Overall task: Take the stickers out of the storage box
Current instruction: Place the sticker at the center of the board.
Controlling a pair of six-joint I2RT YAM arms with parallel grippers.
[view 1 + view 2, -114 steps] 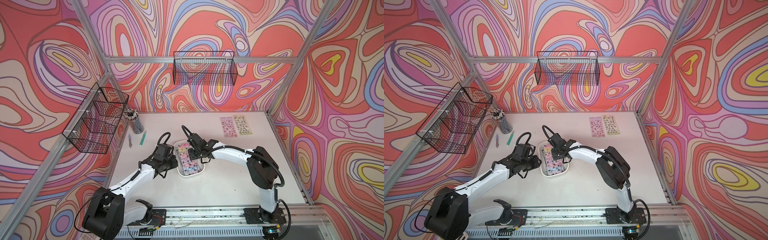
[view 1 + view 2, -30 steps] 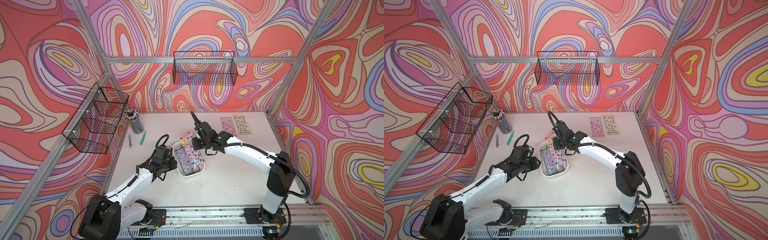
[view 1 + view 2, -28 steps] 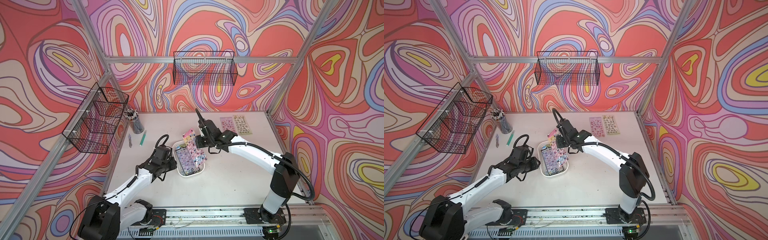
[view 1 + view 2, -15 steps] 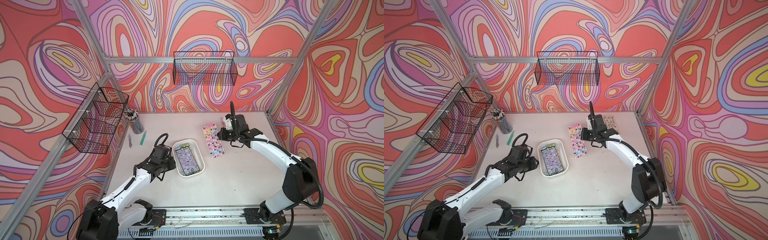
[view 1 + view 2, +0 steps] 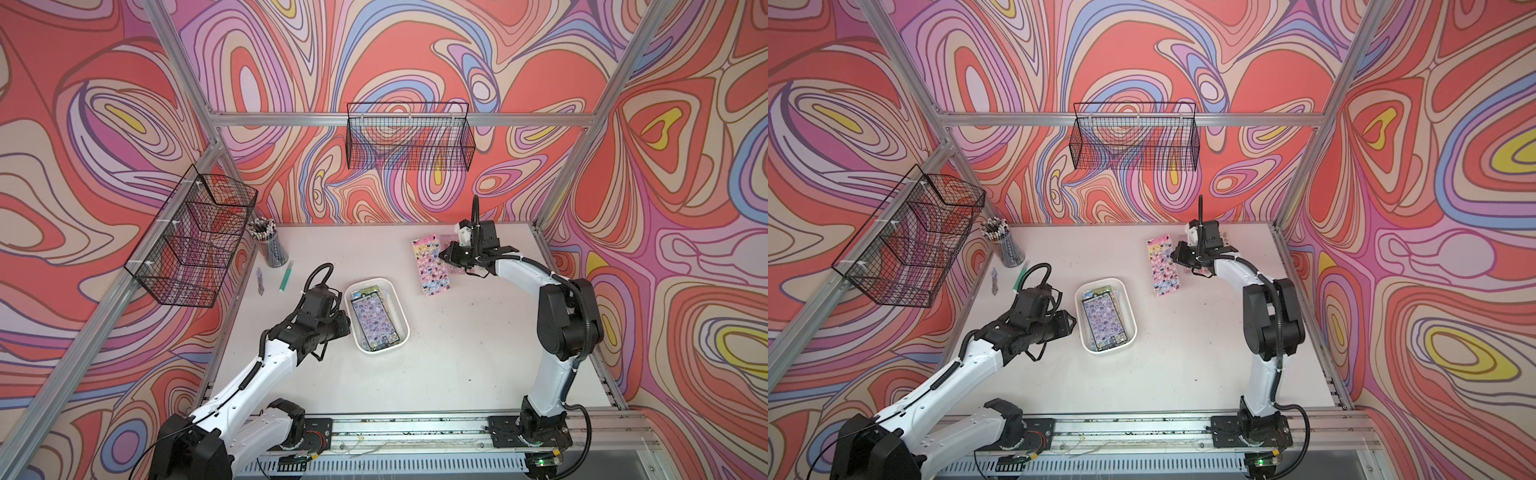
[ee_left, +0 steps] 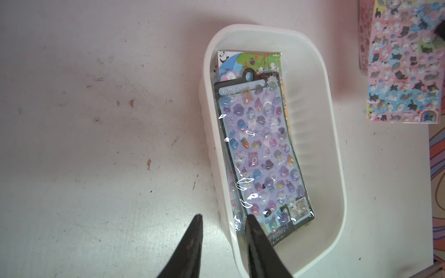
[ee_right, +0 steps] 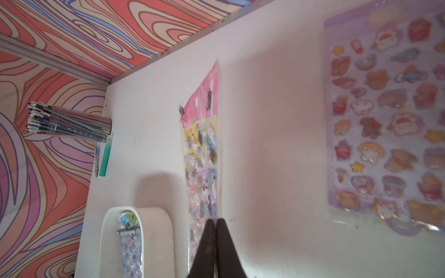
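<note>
My right gripper lowers the pink cat sticker sheet next before releasing it, since the sheet still hangs tilted from the gripper's fingers above the tabletop.
The white storage box (image 5: 402,316) (image 5: 1130,311) sits mid-table and holds stacked stickers, a purple sheet (image 5: 374,318) (image 6: 262,149) uppermost. My left gripper (image 5: 345,326) (image 6: 224,216) is open and hovers at the box's left wall. My right gripper (image 5: 448,257) (image 7: 214,220) is shut on the edge of a pink cat sticker sheet (image 5: 430,266) (image 7: 204,149), at the back right of the table, away from the box. Another sticker sheet (image 7: 385,120) lies on the table beside it.
A cup of pencils (image 5: 268,245), a green pen (image 5: 285,276) and a small blue pen (image 5: 260,282) are at the back left. Black wire baskets hang on the left wall (image 5: 195,241) and the back wall (image 5: 409,137).
My right gripper has carried the pink sheet up out of the box and away to the back right. The left gripper has stayed at the box's left wall.
</note>
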